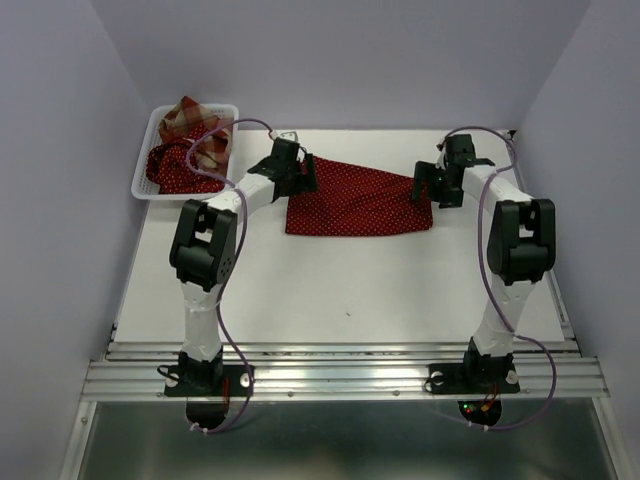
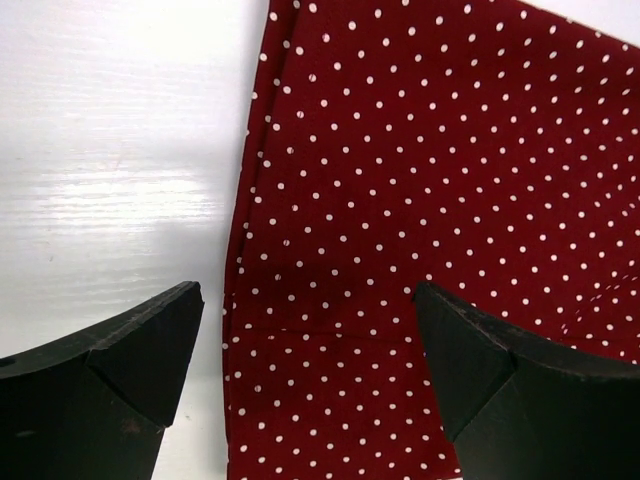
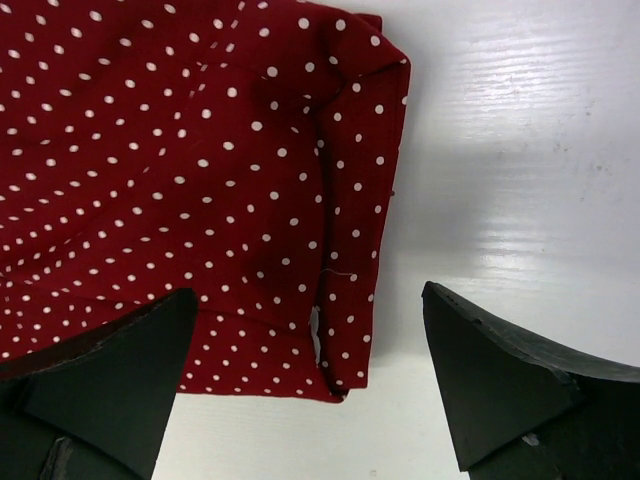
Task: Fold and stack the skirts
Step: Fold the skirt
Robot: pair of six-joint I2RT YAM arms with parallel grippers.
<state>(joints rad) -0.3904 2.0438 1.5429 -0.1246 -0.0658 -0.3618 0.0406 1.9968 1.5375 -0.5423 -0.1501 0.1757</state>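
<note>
In the right wrist view the fingers of my right gripper still hover above the flat, unpressed cloth, so it is too early to close on the folded corner.
A dark red polka-dot skirt (image 1: 357,202) lies spread flat on the white table at the back middle. My left gripper (image 1: 300,178) is open over its left edge; in the left wrist view the skirt (image 2: 440,200) lies between and beyond the open gripper (image 2: 308,345). My right gripper (image 1: 428,187) is open over the skirt's right edge; in the right wrist view the cloth's folded corner (image 3: 350,300) lies between the open gripper (image 3: 310,350) fingers. A second polka-dot skirt (image 1: 178,168) and the plaid skirt (image 1: 195,127) lie in the basket.
The white slotted basket (image 1: 144,150) stands at the back left corner of the table. Grey walls close in the left, right and back. A metal rail (image 1: 340,378) runs along the near edge by the arm bases.
</note>
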